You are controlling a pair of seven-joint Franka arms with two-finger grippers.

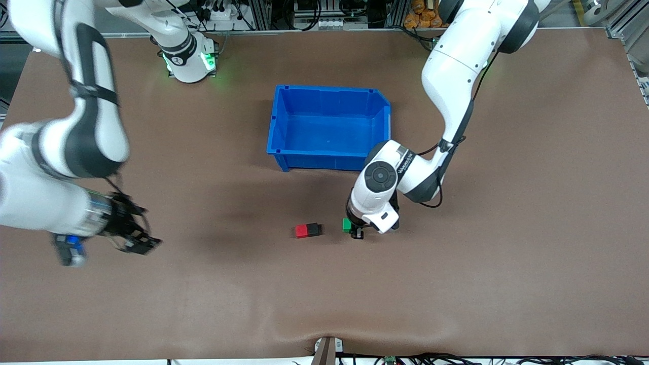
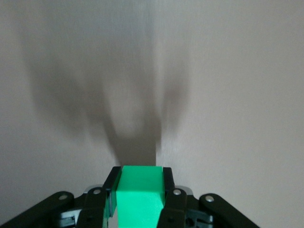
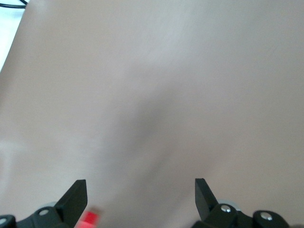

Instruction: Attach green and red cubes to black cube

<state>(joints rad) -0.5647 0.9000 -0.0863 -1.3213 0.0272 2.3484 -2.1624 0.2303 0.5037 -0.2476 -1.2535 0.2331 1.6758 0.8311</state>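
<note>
The green cube (image 1: 347, 225) is short of the black cube in the front view, so my left gripper needs to bring it about 6 cm across, toward the black cube, and about 2 cm down before letting go.
The red cube (image 1: 302, 231) and the black cube (image 1: 314, 229) sit joined side by side on the brown table, nearer the front camera than the blue bin. My left gripper (image 1: 355, 230) is shut on the green cube (image 1: 347, 225), low at the table, a short gap from the black cube toward the left arm's end. In the left wrist view the green cube (image 2: 140, 194) fills the space between the fingers. My right gripper (image 1: 144, 244) is open and empty, over the table toward the right arm's end. A blurred bit of the red cube (image 3: 89, 218) shows in the right wrist view.
An empty blue bin (image 1: 329, 128) stands mid-table, farther from the front camera than the cubes. The brown mat (image 1: 456, 284) is bare around the cubes.
</note>
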